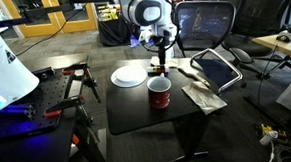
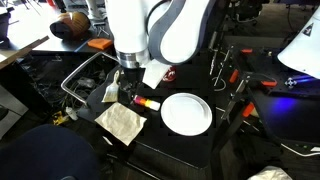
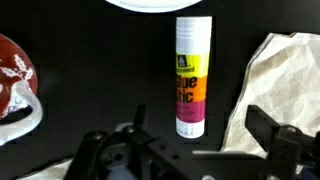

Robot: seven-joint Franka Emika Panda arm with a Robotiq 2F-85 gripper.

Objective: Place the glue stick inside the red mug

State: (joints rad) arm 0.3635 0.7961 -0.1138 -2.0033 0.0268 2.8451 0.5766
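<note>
The glue stick lies between my fingers, which reach past the stick's near end beside its pink part, so it is time to close.
The glue stick is white with a yellow, orange and pink label. It lies flat on the black table, one end toward the white plate. In an exterior view the glue stick lies just below my gripper. My gripper is open and empty, and its fingers straddle the stick's near end. The red mug stands upright near the table's front, apart from the stick. It also shows at the left edge of the wrist view and partly behind my arm.
The white plate sits beside the mug. A crumpled pale cloth lies close to the stick's other side. A dark chair stands at the table's far edge. Chairs and clutter surround the table.
</note>
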